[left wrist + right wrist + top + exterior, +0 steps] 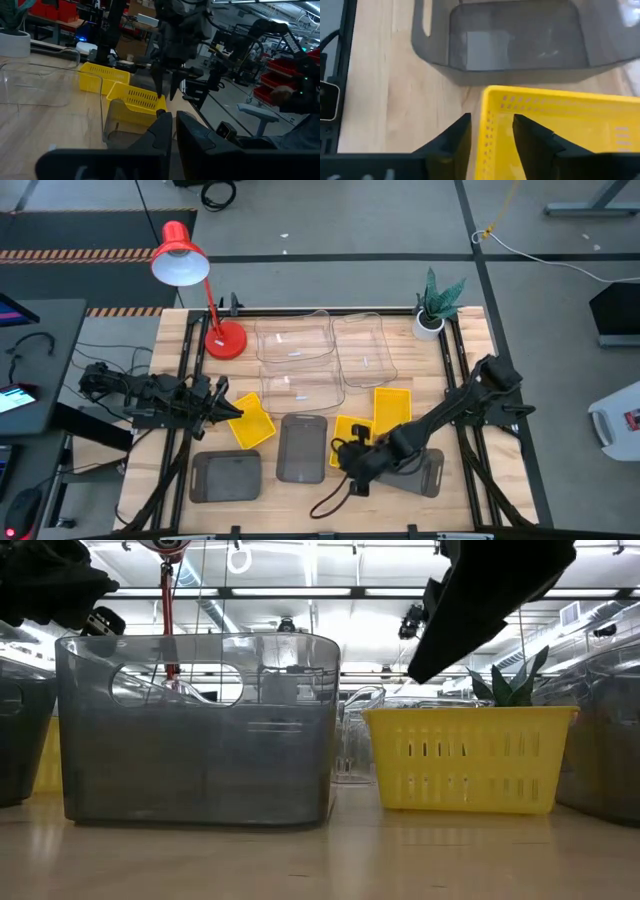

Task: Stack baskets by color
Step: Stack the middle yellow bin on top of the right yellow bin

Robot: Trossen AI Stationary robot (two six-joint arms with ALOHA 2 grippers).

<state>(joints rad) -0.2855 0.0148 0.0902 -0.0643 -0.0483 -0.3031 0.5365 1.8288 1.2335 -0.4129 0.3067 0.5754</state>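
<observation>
My right gripper grabs the front yellow basket by its end's rim (340, 466) next, so that it nests in the other yellow basket (392, 406).
Three clear baskets (320, 355) sit at the back middle of the table. Yellow baskets lie at the left (252, 423), right of centre (392, 406) and in front of that (349, 427). Grey baskets stand along the near side (225, 477) (302, 447) (428, 472). My right gripper (491, 122) points steeply down, open, at the front yellow basket's end wall (487, 135), with one finger outside the wall and one inside. My left gripper (236, 412) waits level and shut above the left yellow basket's edge.
A red desk lamp (190, 275) stands at the back left corner and a small potted plant (432, 308) at the back right. A black frame (455, 360) edges the table. Bare wood lies along the near edge (320, 515).
</observation>
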